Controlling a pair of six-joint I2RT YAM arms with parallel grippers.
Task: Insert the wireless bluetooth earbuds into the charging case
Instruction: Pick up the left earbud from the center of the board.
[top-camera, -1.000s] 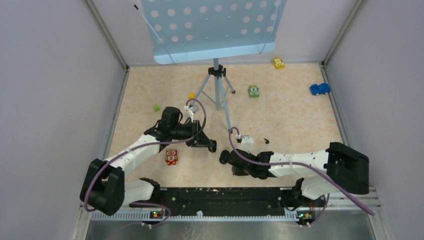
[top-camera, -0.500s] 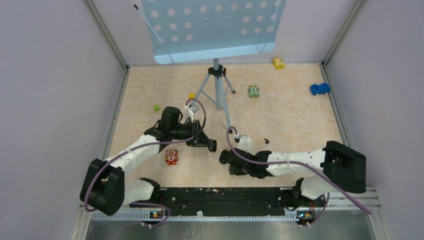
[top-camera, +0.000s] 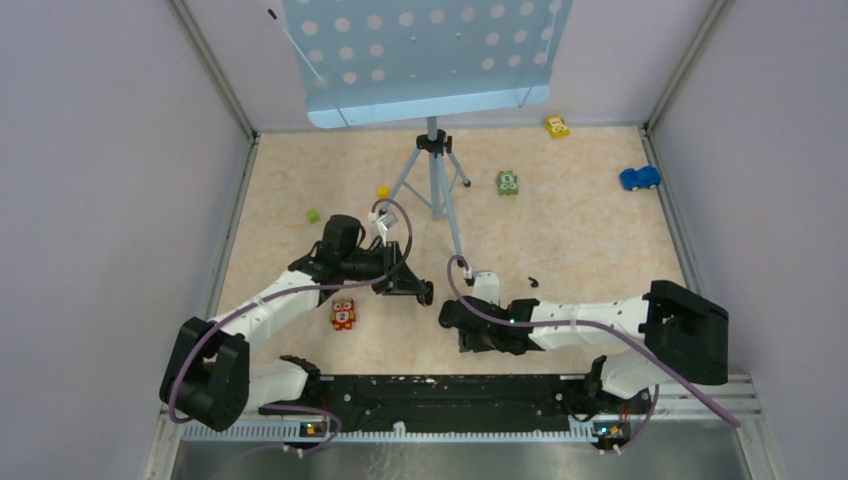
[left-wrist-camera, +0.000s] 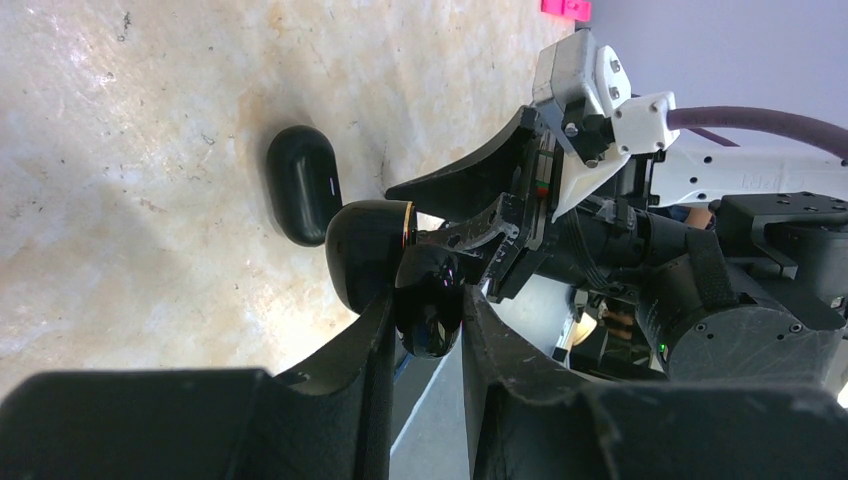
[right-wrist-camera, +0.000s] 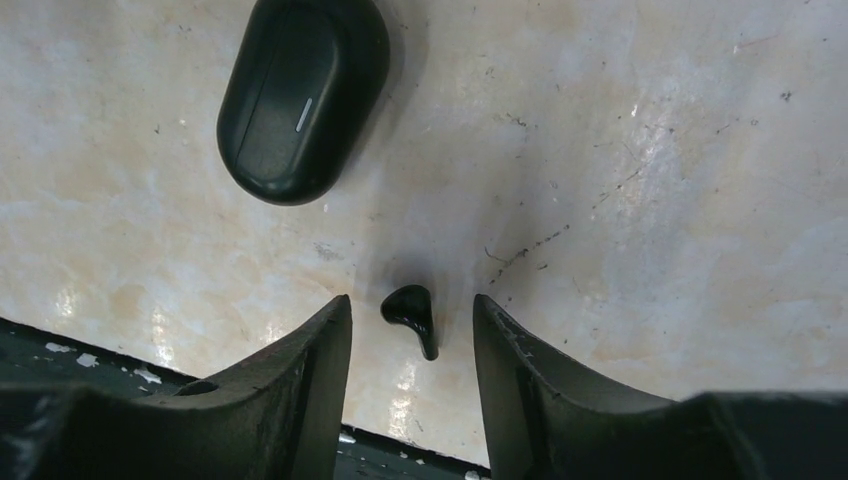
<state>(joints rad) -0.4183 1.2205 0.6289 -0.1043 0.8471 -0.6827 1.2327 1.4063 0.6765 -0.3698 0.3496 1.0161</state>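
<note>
Both fingers are still a little above the earbud, with its rounded head (right-wrist-camera: 410, 302) between them in view, so my right gripper needs to go lower before it closes.
My left gripper (left-wrist-camera: 428, 300) (top-camera: 425, 292) is shut on a glossy black rounded charging case (left-wrist-camera: 430, 322), held off the table. Its gold-rimmed lid (left-wrist-camera: 365, 255) hangs open. My right gripper (right-wrist-camera: 411, 300) (top-camera: 447, 318) stands open just above the table. One tiny black earbud (right-wrist-camera: 411, 312) lies on the table between its fingers, touching neither. A matte black oval pod (right-wrist-camera: 300, 100) (left-wrist-camera: 303, 185) with a white line lies shut on the table ahead of it. Another dark earbud-like speck (top-camera: 533, 282) lies beside the right arm.
A tripod (top-camera: 436, 180) with a perforated blue stand rises mid-table. Toys lie around: an orange block (top-camera: 343, 314), a green block (top-camera: 508, 183), a yellow car (top-camera: 557, 126), a blue car (top-camera: 639, 178). A black rail (top-camera: 440, 395) runs along the near edge.
The right gripper's jaws have spread wider and the arm has edged slightly left. The left gripper has held still with its grip.
</note>
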